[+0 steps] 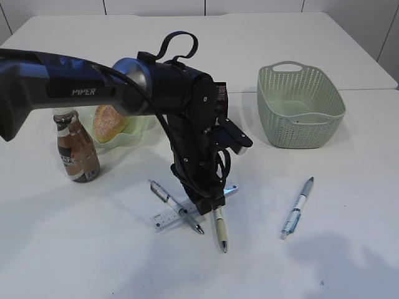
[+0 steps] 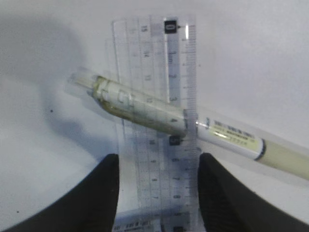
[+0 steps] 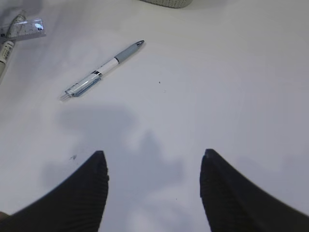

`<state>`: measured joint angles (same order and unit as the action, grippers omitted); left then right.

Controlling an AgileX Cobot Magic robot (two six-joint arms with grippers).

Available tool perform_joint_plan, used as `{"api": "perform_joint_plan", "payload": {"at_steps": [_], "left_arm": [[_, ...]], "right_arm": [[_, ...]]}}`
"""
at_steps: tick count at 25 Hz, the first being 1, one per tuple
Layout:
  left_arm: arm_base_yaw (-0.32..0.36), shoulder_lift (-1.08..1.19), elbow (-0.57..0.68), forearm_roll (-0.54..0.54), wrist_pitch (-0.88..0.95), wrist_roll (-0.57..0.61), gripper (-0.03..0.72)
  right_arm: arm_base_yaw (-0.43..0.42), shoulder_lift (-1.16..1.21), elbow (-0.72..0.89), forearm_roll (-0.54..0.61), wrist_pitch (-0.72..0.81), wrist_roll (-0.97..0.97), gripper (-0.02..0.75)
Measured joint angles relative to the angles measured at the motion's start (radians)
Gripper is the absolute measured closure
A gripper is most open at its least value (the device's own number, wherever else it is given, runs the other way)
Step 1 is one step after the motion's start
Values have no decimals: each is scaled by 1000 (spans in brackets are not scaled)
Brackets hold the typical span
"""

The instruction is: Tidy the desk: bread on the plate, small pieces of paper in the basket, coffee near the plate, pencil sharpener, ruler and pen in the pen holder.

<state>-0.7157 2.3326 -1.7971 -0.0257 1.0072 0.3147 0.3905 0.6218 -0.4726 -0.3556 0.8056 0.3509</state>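
Note:
My fingertips are on either side of the clear ruler lying on top of the cream pen [image 1: 221, 229] [image 2: 227, 137], so closing now would catch the ruler. My left gripper needs to close on the ruler.
My left gripper [image 2: 158, 166] is open, its fingers either side of a clear ruler [image 2: 154, 63] lying flat on the white table. A cream pen [image 2: 227, 137] lies crosswise under the ruler. In the exterior view the left gripper [image 1: 209, 202] points down on the ruler [image 1: 167, 218], with the cream pen [image 1: 221, 229] and a grey pen [image 1: 176, 205] beside it. My right gripper [image 3: 153, 166] is open and empty over bare table; a blue-grey pen [image 3: 104, 70] lies ahead of it, also in the exterior view [image 1: 298, 207]. Bread [image 1: 108, 120] sits on the green plate [image 1: 128, 140], next to the coffee bottle [image 1: 76, 149]. No pencil sharpener or paper pieces show.
A green basket [image 1: 299, 106] stands at the back right. A black mesh pen holder [image 1: 220, 98] is partly hidden behind the left arm. The right arm does not show in the exterior view.

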Motion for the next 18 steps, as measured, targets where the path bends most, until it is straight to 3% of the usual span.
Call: {"api": "perform_joint_plan", "payload": {"at_steps": [18], "left_arm": [[0, 13, -2, 1, -5, 0, 326]], "right_arm": [[0, 0, 0, 0, 2, 2, 260]]}}
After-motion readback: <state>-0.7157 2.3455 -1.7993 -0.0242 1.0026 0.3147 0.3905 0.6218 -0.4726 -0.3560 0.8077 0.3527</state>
